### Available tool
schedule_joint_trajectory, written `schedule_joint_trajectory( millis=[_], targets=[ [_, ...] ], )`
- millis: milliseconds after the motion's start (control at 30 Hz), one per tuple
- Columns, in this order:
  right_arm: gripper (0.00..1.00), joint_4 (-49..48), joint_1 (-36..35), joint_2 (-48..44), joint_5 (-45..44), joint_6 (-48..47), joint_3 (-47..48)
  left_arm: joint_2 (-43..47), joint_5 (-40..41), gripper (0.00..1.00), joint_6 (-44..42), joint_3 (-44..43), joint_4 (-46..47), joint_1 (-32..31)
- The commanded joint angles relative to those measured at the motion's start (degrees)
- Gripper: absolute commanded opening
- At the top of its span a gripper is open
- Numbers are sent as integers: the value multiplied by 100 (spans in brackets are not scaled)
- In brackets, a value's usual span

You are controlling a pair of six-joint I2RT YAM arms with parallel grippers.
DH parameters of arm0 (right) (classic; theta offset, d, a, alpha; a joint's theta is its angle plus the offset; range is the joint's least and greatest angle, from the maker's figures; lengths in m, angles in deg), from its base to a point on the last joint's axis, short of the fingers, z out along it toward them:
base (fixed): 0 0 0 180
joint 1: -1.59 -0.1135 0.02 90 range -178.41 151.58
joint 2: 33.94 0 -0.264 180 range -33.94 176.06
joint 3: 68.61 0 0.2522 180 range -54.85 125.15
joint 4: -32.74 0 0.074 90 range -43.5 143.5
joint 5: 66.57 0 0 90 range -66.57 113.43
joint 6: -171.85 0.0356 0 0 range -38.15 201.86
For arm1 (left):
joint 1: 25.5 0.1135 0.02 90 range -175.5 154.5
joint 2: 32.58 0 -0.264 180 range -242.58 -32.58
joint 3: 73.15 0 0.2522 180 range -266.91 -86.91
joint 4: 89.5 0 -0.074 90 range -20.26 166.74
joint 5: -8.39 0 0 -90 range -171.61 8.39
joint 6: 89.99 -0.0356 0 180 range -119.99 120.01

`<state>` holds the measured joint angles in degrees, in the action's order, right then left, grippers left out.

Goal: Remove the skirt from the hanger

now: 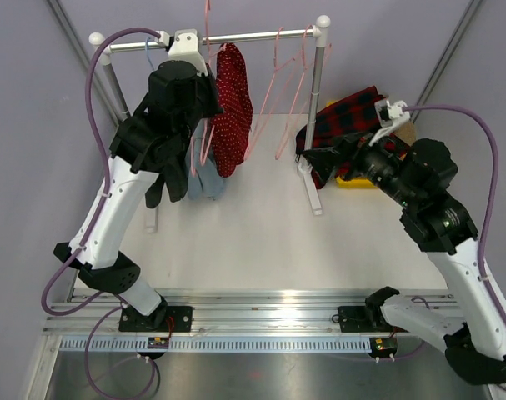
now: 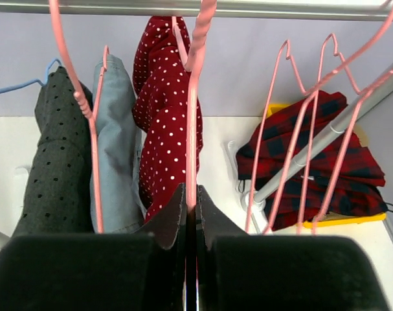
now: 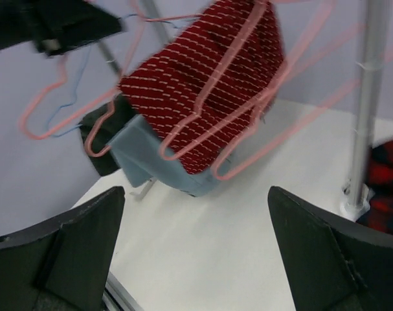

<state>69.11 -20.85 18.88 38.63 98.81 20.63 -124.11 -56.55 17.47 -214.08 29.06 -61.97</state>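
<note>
I will grab the red white-dotted skirt (image 1: pixel 232 112) by its free lower end (image 1: pixel 227 162) with my right gripper next, to pull it off the hanger.
A red white-dotted skirt (image 1: pixel 232 112) hangs from the rail (image 1: pixel 261 36) of a white clothes rack; it also shows in the left wrist view (image 2: pixel 164 110) and the right wrist view (image 3: pixel 209 78). My left gripper (image 1: pixel 205 92) is up at the rail beside the skirt. In its wrist view it (image 2: pixel 191 194) is shut on a pink hanger wire (image 2: pixel 191 129) just in front of the skirt. I cannot tell if that hanger carries the skirt. My right gripper (image 1: pixel 319 158) is open and empty (image 3: pixel 196 240), high, right of the rack's post.
A light-blue denim garment (image 2: pixel 115 149) and a dark grey dotted one (image 2: pixel 57 162) hang left of the skirt. Several empty pink hangers (image 2: pixel 300 149) hang to its right. A red-black plaid garment (image 1: pixel 353 112) lies on a yellow tray (image 1: pixel 357 179) behind the rack post (image 3: pixel 364 110).
</note>
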Motion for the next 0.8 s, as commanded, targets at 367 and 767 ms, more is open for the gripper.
schedule_joint_trajectory(
  millis=[367, 767],
  targets=[
    [100, -116, -3644, 2689, -2891, -1379, 2111, 713, 69, 0, 285, -546, 92, -642],
    [99, -187, -4119, 3489, -3401, -1449, 2752, 1708, 25, 0, 434, 483, 5, -660]
  ],
)
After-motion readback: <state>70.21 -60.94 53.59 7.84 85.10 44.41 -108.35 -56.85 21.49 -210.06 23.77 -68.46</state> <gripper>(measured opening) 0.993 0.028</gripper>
